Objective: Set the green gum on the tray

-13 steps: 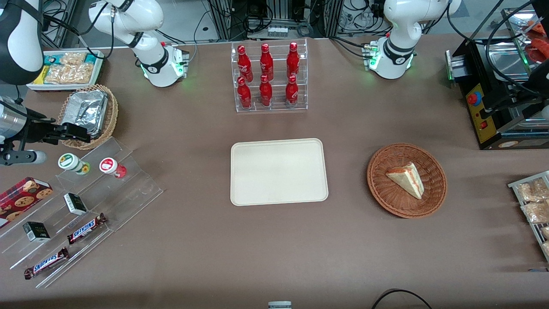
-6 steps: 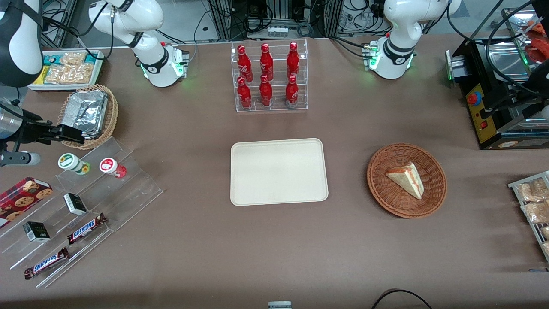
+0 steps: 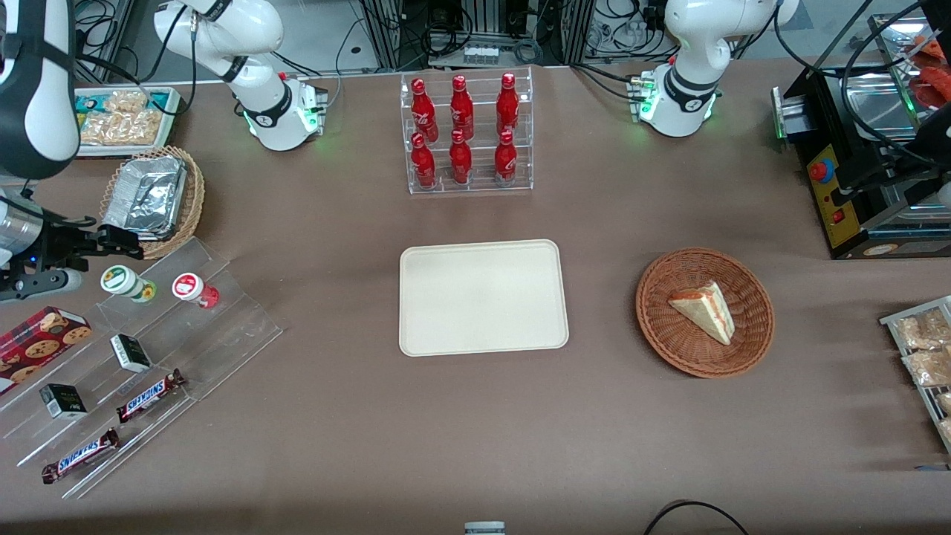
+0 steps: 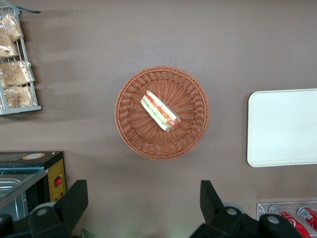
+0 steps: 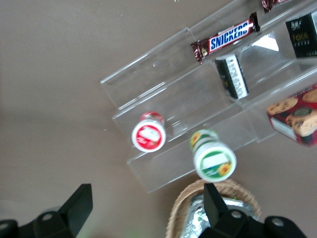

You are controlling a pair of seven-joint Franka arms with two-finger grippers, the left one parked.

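Note:
My right gripper grabs the green gum by its white end with the cap (image 3: 117,278) next, to place it on the tray (image 3: 483,297).
The green gum (image 3: 123,281) is a small white bottle with a green-rimmed lid. It stands on the top step of the clear stepped stand (image 3: 223,327), beside the red-lidded gum (image 3: 192,288). My right gripper (image 3: 113,242) hovers open and empty well above the table, slightly farther from the front camera than the green gum. In the right wrist view the green gum (image 5: 214,157) sits close to one finger of the gripper (image 5: 146,199), with the red gum (image 5: 148,135) beside it. The cream tray (image 3: 483,297) lies bare at the table's middle.
A wicker basket holding a foil container (image 3: 152,197) sits right by the gripper. The stand also carries Snickers bars (image 3: 148,395) and small dark boxes (image 3: 130,352); a cookie box (image 3: 37,338) lies on its top step. A rack of red bottles (image 3: 464,134) and a sandwich basket (image 3: 704,312) stand apart.
My gripper has shifted a little nearer the front camera and toward the working arm's end of the table, coming closer to the green gum. Nothing else moved.

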